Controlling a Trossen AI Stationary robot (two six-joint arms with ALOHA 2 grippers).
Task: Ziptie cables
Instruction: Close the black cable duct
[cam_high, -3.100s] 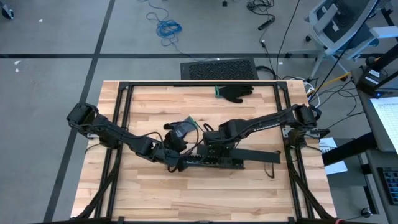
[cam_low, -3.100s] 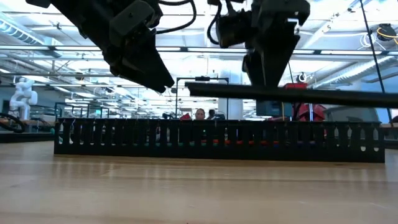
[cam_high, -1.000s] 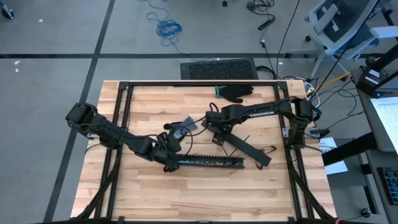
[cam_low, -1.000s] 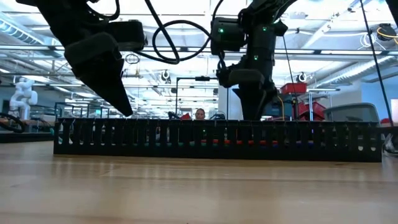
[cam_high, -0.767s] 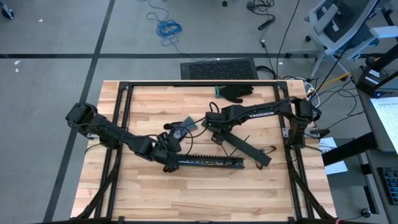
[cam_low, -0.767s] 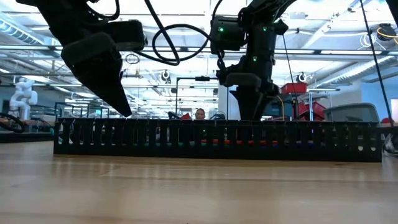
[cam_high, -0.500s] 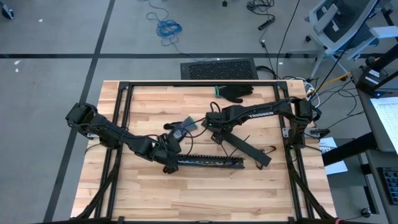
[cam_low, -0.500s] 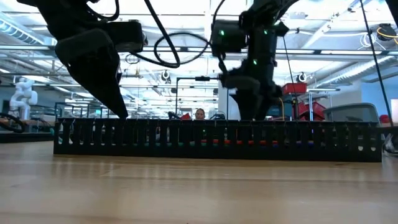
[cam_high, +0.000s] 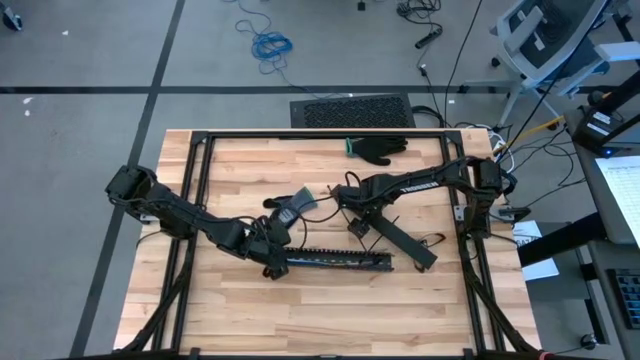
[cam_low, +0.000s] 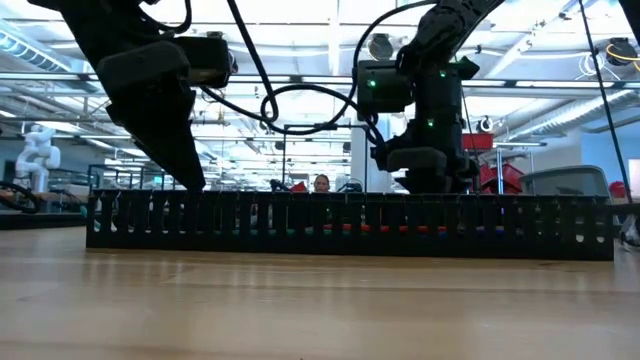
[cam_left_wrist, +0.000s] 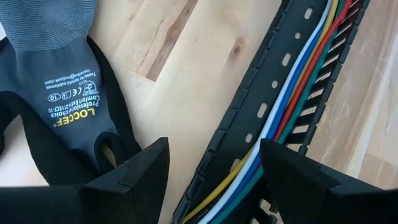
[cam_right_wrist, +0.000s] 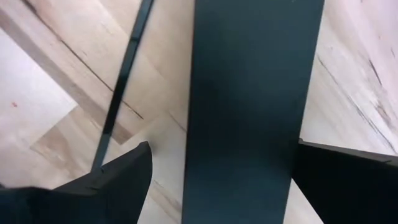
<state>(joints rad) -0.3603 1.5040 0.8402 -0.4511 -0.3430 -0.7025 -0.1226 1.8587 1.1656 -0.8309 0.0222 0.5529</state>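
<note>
The slotted channel (cam_high: 340, 262) is still open and needs its cover, so I should grab the flat black strip by its long edges (cam_high: 371, 218) with my right gripper next.
The cables (cam_left_wrist: 292, 81), white, blue, red, green and yellow, lie lengthwise inside a long black slotted channel (cam_high: 340, 262) near the table's middle. My left gripper (cam_left_wrist: 214, 180) is open at the channel's left end (cam_high: 272, 262), slanting down, one finger on each side of it. My right gripper (cam_high: 358, 226) points down, open wide, astride the far-left end of a flat black strip (cam_right_wrist: 255, 93) that lies flat and slantwise on the table (cam_high: 405, 240) behind the channel. No touch shows there. My left gripper has the channel's left end (cam_left_wrist: 205, 168) between its open fingers, coming from above at a slant. Its own fingers hide the channel's walls there, and I cannot tell whether they touch.
A grey work glove (cam_high: 290, 210) lies just behind my left gripper, and a black glove (cam_high: 378, 148) lies near the far edge. A thin black tie (cam_right_wrist: 124, 81) lies beside the flat strip. Black frame rails (cam_high: 190, 200) run along the table's sides.
My right gripper has moved right and down over the flat black strip, which already lay on the table. The strip now lies slantwise, and the channel lies where it was.
</note>
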